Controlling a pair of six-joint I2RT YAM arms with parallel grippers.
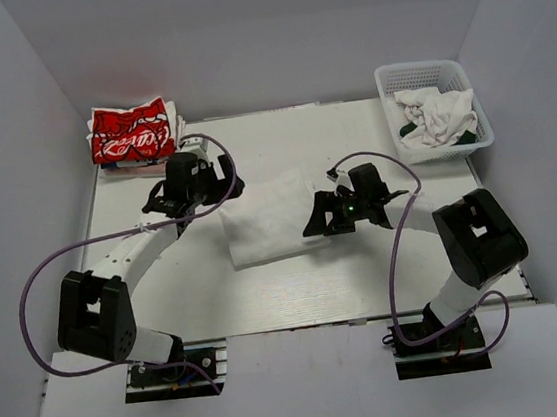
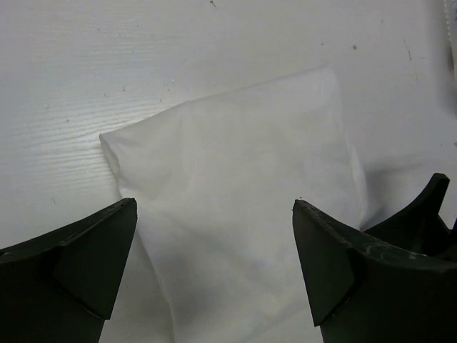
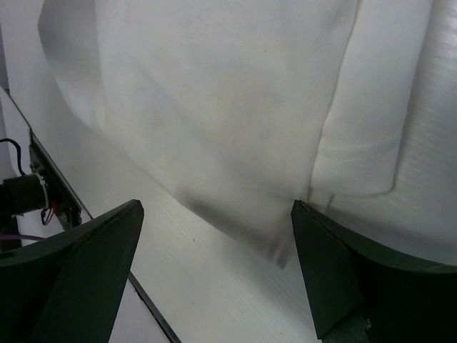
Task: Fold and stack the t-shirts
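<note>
I will next grab the folded white t-shirt by its side edge with my left gripper, its layers pinched together, to lay it folded on the stack.
A white t-shirt (image 1: 272,219) lies folded into a rectangle at the table's middle, plain side up; its print does not show. It also shows in the left wrist view (image 2: 235,207) and the right wrist view (image 3: 214,107). A folded red t-shirt (image 1: 131,131) with white script sits on a small stack at the far left corner. My left gripper (image 1: 218,187) is open and empty well above the white shirt's left far edge (image 2: 214,271). My right gripper (image 1: 322,219) is open and empty at the shirt's right near corner (image 3: 214,279).
A white basket (image 1: 430,75) at the far right holds several crumpled white and dark clothes. White walls enclose the table on three sides. The table's near edge (image 3: 64,193) shows in the right wrist view.
</note>
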